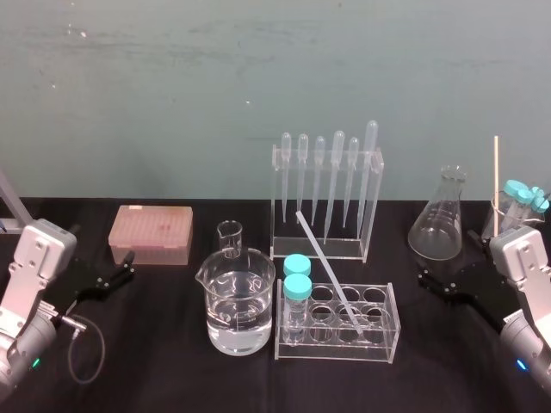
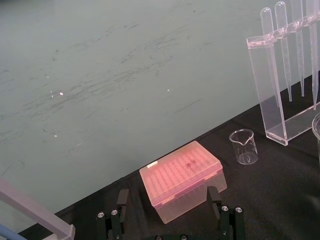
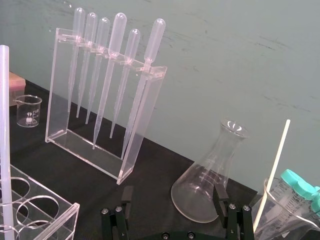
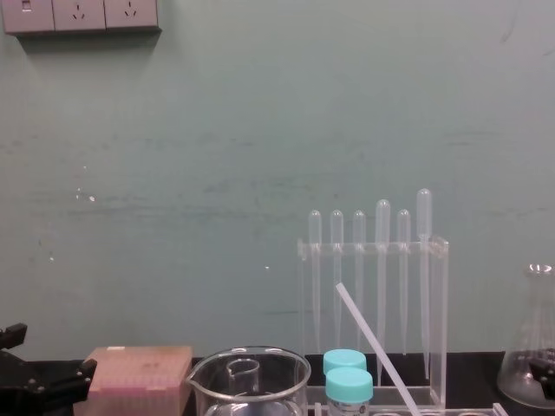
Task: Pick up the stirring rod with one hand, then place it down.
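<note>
The stirring rod's lower end sits inside the clear tube rack (image 3: 42,209), so the robot's right gripper will next grab the rod by its free upper part (image 3: 4,80).
The stirring rod (image 1: 329,274) is a thin translucent-white stick. It leans slanted with its lower end in a hole of the clear tube rack (image 1: 383,337), in front of the pipette stand. It also shows in the chest view (image 4: 375,350) and the right wrist view (image 3: 5,150). My right gripper (image 1: 441,282) rests open and empty at the table's right, well away from the rod, its fingers (image 3: 220,196) spread before the conical flask. On the far left, my left gripper (image 1: 119,274) sits open with nothing in it, facing the pink tip box.
A pipette stand (image 1: 327,202) with several pipettes stands behind the rack. A large beaker of water (image 1: 235,305), a small beaker (image 1: 229,238) and two teal-capped tubes (image 1: 297,288) are left of the rod. At right are a flask (image 1: 442,219) and a beaker holding a tan stick (image 1: 496,185). Pink tip box (image 1: 151,234) at left.
</note>
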Motion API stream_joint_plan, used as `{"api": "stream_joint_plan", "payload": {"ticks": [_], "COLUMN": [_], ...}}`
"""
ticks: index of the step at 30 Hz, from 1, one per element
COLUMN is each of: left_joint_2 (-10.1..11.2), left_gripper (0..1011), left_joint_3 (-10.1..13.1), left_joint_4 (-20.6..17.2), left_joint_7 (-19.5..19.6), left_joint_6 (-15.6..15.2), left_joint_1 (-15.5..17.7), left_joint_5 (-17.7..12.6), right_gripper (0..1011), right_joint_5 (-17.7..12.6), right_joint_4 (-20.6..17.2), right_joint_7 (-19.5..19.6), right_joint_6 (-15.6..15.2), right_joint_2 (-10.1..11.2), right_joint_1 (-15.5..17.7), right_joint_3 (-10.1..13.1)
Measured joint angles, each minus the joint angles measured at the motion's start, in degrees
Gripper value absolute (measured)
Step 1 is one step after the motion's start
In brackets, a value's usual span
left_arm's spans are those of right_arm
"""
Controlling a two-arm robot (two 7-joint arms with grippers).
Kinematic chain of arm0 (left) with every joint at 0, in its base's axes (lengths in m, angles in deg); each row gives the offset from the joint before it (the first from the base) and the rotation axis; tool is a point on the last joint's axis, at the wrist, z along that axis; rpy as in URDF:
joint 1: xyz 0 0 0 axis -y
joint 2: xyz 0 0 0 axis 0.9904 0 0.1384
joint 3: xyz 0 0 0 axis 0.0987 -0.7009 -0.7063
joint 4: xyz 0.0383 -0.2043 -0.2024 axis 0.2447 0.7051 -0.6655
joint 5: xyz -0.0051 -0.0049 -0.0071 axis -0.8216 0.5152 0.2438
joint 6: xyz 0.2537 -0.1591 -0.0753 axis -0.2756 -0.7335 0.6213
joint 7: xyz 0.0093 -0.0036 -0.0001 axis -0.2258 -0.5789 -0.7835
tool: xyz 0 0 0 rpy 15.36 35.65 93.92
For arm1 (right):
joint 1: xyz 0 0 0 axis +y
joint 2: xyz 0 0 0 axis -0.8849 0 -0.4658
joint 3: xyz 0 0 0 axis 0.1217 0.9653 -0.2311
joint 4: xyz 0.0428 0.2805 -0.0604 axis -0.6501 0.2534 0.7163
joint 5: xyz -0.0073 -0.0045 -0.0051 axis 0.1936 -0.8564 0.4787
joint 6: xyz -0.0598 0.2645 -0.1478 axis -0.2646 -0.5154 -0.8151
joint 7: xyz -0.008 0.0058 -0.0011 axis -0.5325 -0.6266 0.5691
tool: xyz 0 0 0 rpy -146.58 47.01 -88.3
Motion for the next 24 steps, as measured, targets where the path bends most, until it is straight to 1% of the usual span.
{"api": "stream_joint_plan", "payload": {"ticks": [24], "left_joint_2": [0.0], "left_gripper": [1000], "left_joint_3": [0.0], "left_joint_4": [0.0], "left_joint_7": [0.0], "left_joint_6": [0.0], "left_joint_1": [0.0], "left_joint_5": [0.0], "right_gripper": [1004], "right_joint_5": [0.0], "right_joint_4": [0.0], "right_joint_7": [0.0], "right_joint_6": [0.0], "right_joint_2": [0.0], "right_joint_1": [0.0], "right_joint_3": [0.0]}}
